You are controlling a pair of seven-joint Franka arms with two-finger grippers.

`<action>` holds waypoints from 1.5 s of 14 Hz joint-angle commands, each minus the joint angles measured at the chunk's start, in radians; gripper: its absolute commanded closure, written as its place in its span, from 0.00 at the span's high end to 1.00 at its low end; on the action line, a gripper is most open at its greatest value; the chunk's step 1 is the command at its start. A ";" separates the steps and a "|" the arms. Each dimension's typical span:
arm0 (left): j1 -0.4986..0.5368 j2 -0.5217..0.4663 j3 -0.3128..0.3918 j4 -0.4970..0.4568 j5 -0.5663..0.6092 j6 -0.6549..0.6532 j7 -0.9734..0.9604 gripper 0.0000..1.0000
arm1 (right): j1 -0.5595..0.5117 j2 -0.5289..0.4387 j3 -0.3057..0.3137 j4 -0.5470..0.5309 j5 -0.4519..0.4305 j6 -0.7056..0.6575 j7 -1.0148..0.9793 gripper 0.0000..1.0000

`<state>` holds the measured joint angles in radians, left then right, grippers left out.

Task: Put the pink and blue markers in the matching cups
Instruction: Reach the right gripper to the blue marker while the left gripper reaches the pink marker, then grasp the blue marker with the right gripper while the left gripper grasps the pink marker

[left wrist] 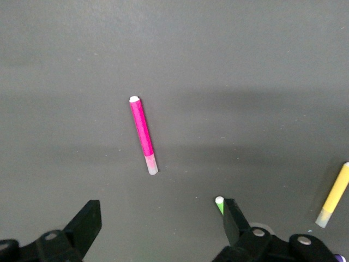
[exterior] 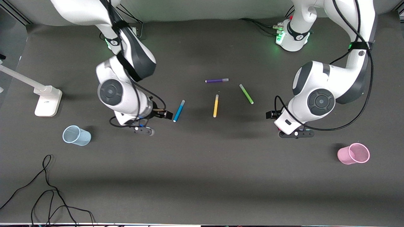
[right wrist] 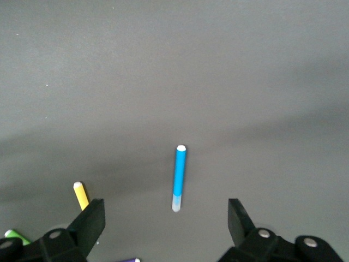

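Observation:
I need to grab the blue marker by its blue body (exterior: 178,113) with my right gripper next. Then it can go in the matching pale blue cup (exterior: 77,135).
The blue marker (exterior: 179,111) lies on the dark table beside my right gripper (exterior: 143,130), which hangs open and empty. In the right wrist view the blue marker (right wrist: 179,177) lies just ahead of the open right gripper (right wrist: 166,213). The pink marker (left wrist: 143,135) shows only in the left wrist view, ahead of my open, empty left gripper (left wrist: 161,210); in the front view the left arm hides it. The left gripper (exterior: 296,134) hangs over the table near the pink cup (exterior: 353,154). The pale blue cup (exterior: 76,135) stands toward the right arm's end.
A yellow pen (exterior: 216,106), a green pen (exterior: 246,94) and a purple pen (exterior: 216,80) lie mid-table between the arms. A white stand (exterior: 47,101) sits at the right arm's end. Black cables (exterior: 47,195) trail near the front edge.

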<state>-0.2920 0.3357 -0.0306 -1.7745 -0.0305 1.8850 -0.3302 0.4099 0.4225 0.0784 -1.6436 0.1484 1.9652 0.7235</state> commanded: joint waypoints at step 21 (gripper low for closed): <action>0.060 0.118 0.015 -0.370 0.103 0.677 0.016 0.97 | 0.095 0.185 -0.008 -0.225 -0.056 0.393 0.096 0.90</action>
<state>-0.2343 0.4454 -0.0127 -2.1209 0.0633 2.5194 -0.3198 0.4936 0.5980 0.0766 -1.8701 0.1107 2.3385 0.7834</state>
